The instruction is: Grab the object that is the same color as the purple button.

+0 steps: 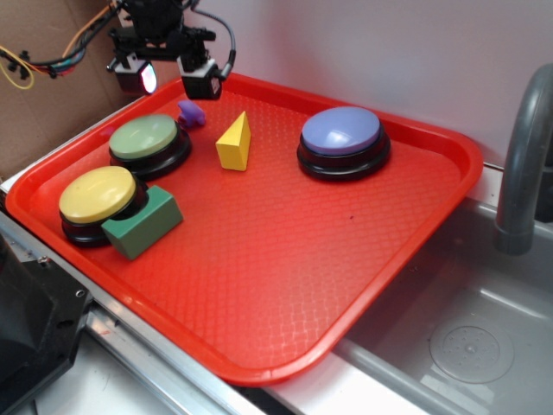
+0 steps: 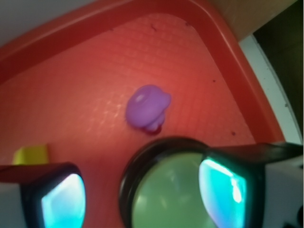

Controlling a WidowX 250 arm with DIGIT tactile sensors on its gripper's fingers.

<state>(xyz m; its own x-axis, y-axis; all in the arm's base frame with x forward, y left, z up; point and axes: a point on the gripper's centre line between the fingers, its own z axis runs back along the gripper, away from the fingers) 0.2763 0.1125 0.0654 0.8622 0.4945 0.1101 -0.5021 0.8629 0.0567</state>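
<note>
I need to pick out the match for the purple button point(image 1: 341, 131), so my gripper will next grab the tiny purple piece by its rounded body point(image 1: 193, 112).
The object is a tiny lumpy purple piece point(image 1: 190, 111) lying on the red tray point(image 1: 285, 259) at its back left, just behind the green button point(image 1: 149, 142). In the wrist view the object point(image 2: 148, 108) sits ahead of the fingers, beyond the green button point(image 2: 166, 194). The purple button point(image 1: 342, 138) stands at the back right of the tray. My gripper point(image 1: 170, 78) hangs open above the tray's back-left corner, above and slightly behind the object, holding nothing. Both pads point(image 2: 64, 199) glow cyan, wide apart in the wrist view.
A yellow wedge point(image 1: 235, 142) stands between the green and purple buttons. A yellow button point(image 1: 98, 201) and a green block point(image 1: 143, 223) sit at the front left. A sink with a grey faucet point(image 1: 518, 164) lies right of the tray. Cardboard and cables stand behind the arm.
</note>
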